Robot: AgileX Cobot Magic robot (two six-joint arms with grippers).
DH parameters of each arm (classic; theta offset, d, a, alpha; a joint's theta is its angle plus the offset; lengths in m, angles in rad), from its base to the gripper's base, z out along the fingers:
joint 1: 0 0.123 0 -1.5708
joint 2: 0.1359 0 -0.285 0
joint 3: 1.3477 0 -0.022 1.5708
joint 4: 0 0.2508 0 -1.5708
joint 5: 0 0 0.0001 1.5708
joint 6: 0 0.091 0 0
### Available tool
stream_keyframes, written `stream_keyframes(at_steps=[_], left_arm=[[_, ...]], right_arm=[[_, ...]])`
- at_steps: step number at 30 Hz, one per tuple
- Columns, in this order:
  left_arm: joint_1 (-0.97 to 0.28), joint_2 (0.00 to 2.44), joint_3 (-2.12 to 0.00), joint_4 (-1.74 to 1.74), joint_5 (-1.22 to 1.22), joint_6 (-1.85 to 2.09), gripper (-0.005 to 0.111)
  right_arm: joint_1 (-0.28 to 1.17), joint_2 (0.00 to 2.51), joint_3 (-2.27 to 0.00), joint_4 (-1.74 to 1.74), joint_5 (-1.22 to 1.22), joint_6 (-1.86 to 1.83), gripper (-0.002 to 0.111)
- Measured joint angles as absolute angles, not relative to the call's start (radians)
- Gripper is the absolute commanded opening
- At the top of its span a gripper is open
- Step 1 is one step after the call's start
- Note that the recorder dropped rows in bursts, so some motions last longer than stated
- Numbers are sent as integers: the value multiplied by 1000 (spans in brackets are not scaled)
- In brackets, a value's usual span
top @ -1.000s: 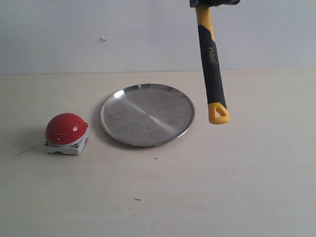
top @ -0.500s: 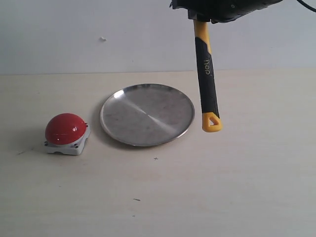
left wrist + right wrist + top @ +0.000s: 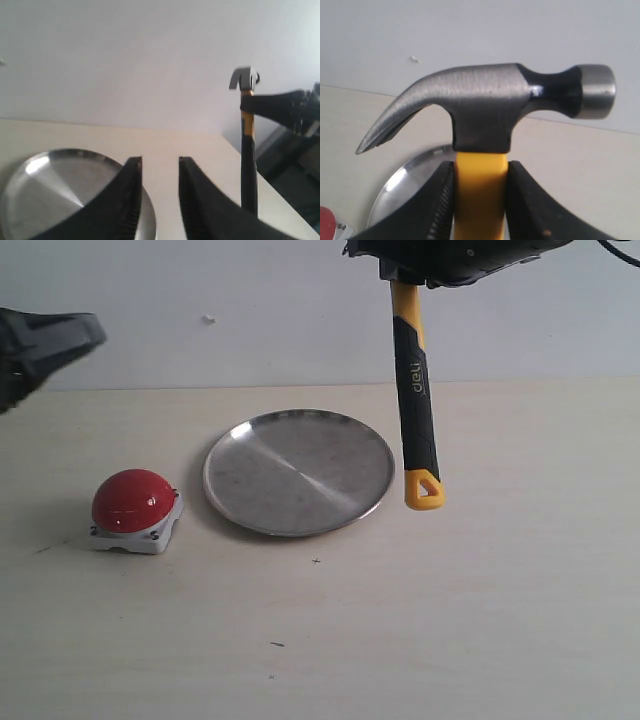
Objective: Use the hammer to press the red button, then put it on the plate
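My left gripper grabs the hammer by its black grip above the looped end (image 3: pixel 418 435) next, to press the red button (image 3: pixel 133 500).
The hammer (image 3: pixel 415 390) hangs upright, head up, just right of the plate (image 3: pixel 298 471); its yellow looped end is beside the plate's right rim. My right gripper (image 3: pixel 480 172) is shut on the yellow shaft just under the dark metal head (image 3: pixel 490 107). The red button (image 3: pixel 133 500) sits on its white base, left of the plate. My left gripper (image 3: pixel 160 162) is open and holds nothing; it shows at the left edge of the exterior view as a dark shape (image 3: pixel 40 345), high above the button. From the left wrist, the plate (image 3: pixel 45 185) and the hammer (image 3: pixel 247 150) are visible.
A pale wooden table (image 3: pixel 400 620) carries everything, with a white wall (image 3: pixel 250 310) behind. A few small dark specks (image 3: pixel 277 644) mark the tabletop. Dark equipment (image 3: pixel 295 165) stands beyond the table's right edge in the left wrist view.
The hammer has shifted slightly left and lower, its looped end now close to the plate's right rim. The left gripper has come into the exterior view at the upper left.
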State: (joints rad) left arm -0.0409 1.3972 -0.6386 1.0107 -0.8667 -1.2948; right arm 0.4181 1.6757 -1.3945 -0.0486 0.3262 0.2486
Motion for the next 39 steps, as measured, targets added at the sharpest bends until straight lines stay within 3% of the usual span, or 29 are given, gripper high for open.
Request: stream_keyframes(at_steps=[14,27,29,30,35,39], left_arm=[[-464,1832,-972,1009,-829,-1168,74],[-639,1999,-1202,902,-745,-1163,74],[-657,2003,-1220,902,-724,-1163,69],[-660,2005,-1224,902,-712,-1163,61],[-659,2005,-1225,899,-670,-1204,1],[-657,2007,-1225,908,-660,-1198,0]], right_arm=[[418,1676,-1394,25,328,213,0],[418,1676,-1392,27,328,212,0],[418,1676,-1392,27,328,212,0],[418,1676,-1392,27,328,212,0],[418,1676,-1392,27,330,212,0],[418,1676,-1392,32,332,212,0]])
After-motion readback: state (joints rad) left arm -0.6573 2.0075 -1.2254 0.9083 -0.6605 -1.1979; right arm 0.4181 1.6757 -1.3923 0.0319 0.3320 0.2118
